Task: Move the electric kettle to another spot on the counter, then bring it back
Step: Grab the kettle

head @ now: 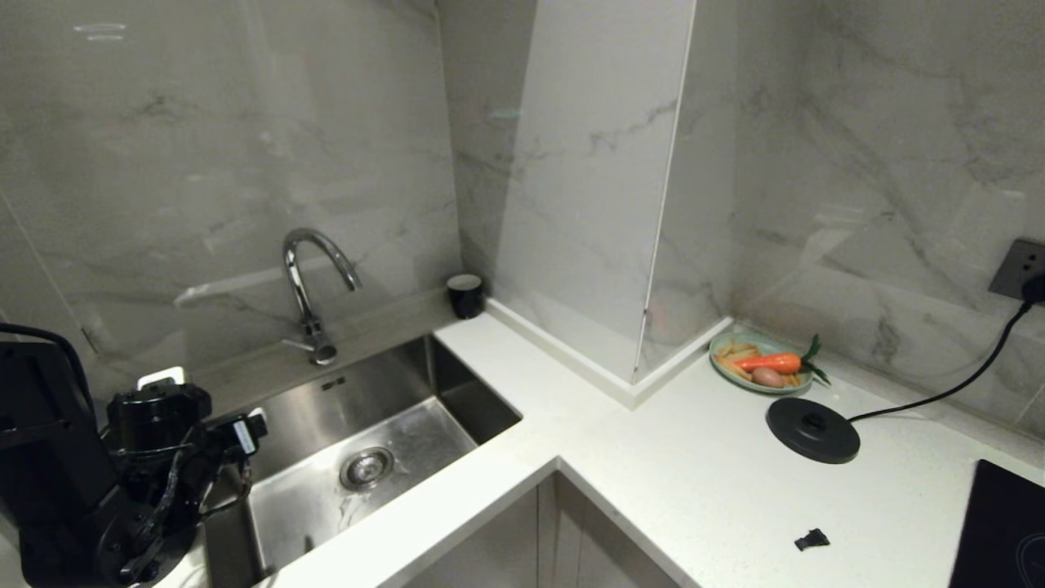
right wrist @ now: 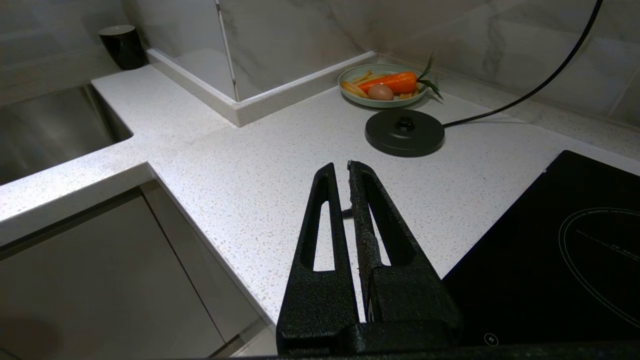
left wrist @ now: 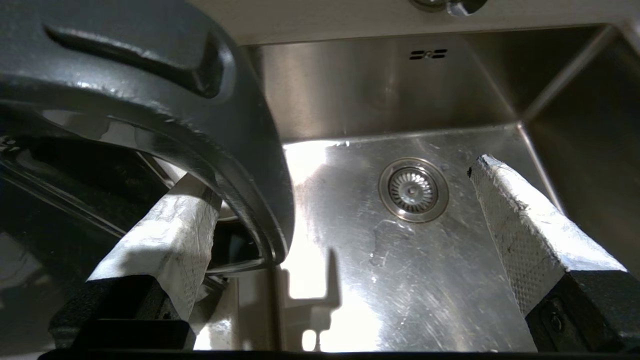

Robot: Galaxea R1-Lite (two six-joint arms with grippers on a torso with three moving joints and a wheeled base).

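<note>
The left gripper grabs the electric kettle by its loop handle (left wrist: 240,150) next. The kettle then goes back to its base disc.
The electric kettle (head: 45,425) stands left of the sink, out of sight in the head view. In the left wrist view its big loop handle (left wrist: 240,150) curves close in front of the camera. My left gripper (left wrist: 340,177) is open wide. One taped finger (left wrist: 170,225) reaches inside the handle loop and the other (left wrist: 520,220) hangs over the sink, apart from the handle. My right gripper (right wrist: 340,167) is shut on nothing, parked above the white speckled counter (right wrist: 225,165) beside the cooktop.
The steel sink (head: 457,384) with its drain (head: 366,467) and the tap (head: 306,286) lie right of my left arm (head: 155,457). On the counter (head: 653,457) are the corded base disc (head: 812,429), a plate of vegetables (head: 761,363), a small black cup (head: 465,294), a black scrap (head: 811,539) and the cooktop (head: 1000,531).
</note>
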